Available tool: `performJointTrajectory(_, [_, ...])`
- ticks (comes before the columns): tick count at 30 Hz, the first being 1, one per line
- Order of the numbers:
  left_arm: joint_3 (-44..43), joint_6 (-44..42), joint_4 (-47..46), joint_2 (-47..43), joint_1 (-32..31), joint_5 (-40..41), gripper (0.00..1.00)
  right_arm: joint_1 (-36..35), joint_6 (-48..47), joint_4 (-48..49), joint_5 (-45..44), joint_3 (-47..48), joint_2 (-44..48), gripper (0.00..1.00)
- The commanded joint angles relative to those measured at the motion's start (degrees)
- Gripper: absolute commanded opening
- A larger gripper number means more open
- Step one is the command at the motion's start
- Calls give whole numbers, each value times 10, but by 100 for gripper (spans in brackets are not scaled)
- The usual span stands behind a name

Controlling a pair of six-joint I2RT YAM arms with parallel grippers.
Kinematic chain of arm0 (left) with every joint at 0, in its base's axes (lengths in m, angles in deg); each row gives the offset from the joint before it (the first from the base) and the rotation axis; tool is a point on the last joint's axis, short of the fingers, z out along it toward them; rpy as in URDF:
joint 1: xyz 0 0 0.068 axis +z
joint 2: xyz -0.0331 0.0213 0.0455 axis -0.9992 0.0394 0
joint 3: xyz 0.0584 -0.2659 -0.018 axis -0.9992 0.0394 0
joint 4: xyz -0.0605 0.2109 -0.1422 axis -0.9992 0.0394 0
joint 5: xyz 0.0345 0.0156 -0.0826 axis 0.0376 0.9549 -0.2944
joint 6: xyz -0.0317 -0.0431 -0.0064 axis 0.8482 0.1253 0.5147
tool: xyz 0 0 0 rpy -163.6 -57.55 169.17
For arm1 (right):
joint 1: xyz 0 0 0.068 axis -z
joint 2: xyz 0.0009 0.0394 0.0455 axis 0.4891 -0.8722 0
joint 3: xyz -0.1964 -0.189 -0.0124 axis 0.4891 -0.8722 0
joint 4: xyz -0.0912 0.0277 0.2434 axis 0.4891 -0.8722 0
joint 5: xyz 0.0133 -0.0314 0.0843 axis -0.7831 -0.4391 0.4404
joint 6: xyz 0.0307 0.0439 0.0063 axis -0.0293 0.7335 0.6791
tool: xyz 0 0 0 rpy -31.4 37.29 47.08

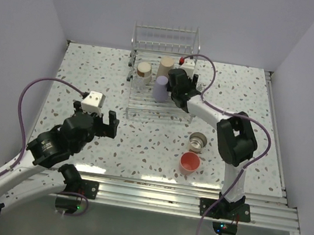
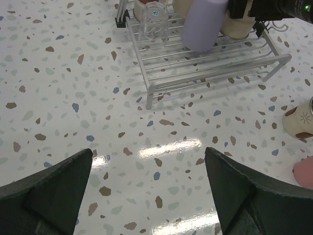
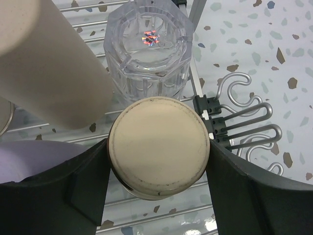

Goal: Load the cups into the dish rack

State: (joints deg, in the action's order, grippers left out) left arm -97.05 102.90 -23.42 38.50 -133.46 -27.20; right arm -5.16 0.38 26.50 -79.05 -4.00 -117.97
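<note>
The upside-down cup is inside the rack (image 1: pixel 146 107) between the lavender cup and the rack's side bar and would stay there, so it is time for my right gripper to open.
The silver wire dish rack (image 1: pixel 146 107) stands at the back middle. In it are a tan-based cup (image 1: pixel 144 70), a taller beige cup (image 1: pixel 165 67) and a lavender cup (image 1: pixel 161 87). My right gripper (image 1: pixel 180 88) is over the rack. In the right wrist view it (image 3: pixel 157 152) is shut on an upside-down cup with a tan base (image 3: pixel 159 139), next to a clear tumbler (image 3: pixel 149 46). A metallic cup (image 1: pixel 198 141) and a coral-pink cup (image 1: pixel 190 162) stand on the table. My left gripper (image 1: pixel 94 121) is open and empty (image 2: pixel 148 151) above bare table.
The rack's front rail (image 2: pixel 215 73) lies ahead of the left gripper, with the lavender cup (image 2: pixel 205 24) and clear tumbler (image 2: pixel 154 19) behind it. The metallic cup (image 2: pixel 299 117) and pink cup (image 2: pixel 305 172) show at the right edge. Walls close the table's sides.
</note>
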Motion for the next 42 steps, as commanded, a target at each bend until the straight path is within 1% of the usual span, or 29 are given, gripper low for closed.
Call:
performJointTrajectory(1, [6,-17,-30,-3,5,-3,100,3,11,-7,-18,30,-13,0])
performJointTrajectory(3, [5,-18,-30,-3,5,-4,100,2,10,-11,-21,34,-17,0])
performJointTrajectory(5, [6,-17,-30,-4,5,-4,100,2,10,-11,-24,34,-16,7])
performJointTrajectory(6, [6,-18,-30,-3,7,-5,100,2,9,-10,-24,32,-16,21])
performJointTrajectory(8, [6,-18,-30,-5,7,-4,100,2,9,-6,-22,30,-13,37])
performJointTrajectory(9, [6,-18,-30,-4,7,-4,100,3,10,-5,-22,27,-13,49])
performJointTrajectory(12, [7,-17,-30,-4,7,-4,100,2,11,-2,-23,20,-6,66])
performJointTrajectory(14, [7,-19,-30,-4,10,-7,100,3,11,1,-24,18,-1,68])
performJointTrajectory(16, [8,-19,-32,-3,10,-7,100,2,11,1,-25,14,5,74])
performJointTrajectory(18, [8,-20,-33,-2,11,-8,100,3,12,7,-26,5,11,78])
performJointTrajectory(20, [8,-20,-33,-1,12,-9,100,3,12,21,-27,-3,23,86])
performJointTrajectory(21, [8,-21,-33,-1,12,-9,100,2,11,25,-26,-13,29,89])
performJointTrajectory(23, [8,-21,-33,-1,13,-9,100,2,8,36,-27,-20,43,93])
performJointTrajectory(26, [8,-20,-33,-2,14,-9,100,3,0,44,-25,-30,61,97])
performJointTrajectory(32, [7,-22,-34,0,18,-9,100,2,-14,53,-26,-47,112,98])
performJointTrajectory(38, [8,-22,-35,0,19,-10,100,3,-19,38,3,-65,198,98])
performJointTrajectory(40, [9,-22,-35,0,20,-10,100,2,-9,25,15,-84,245,98])
performJointTrajectory(42, [9,-23,-35,0,21,-11,100,1,19,16,43,-140,290,98])
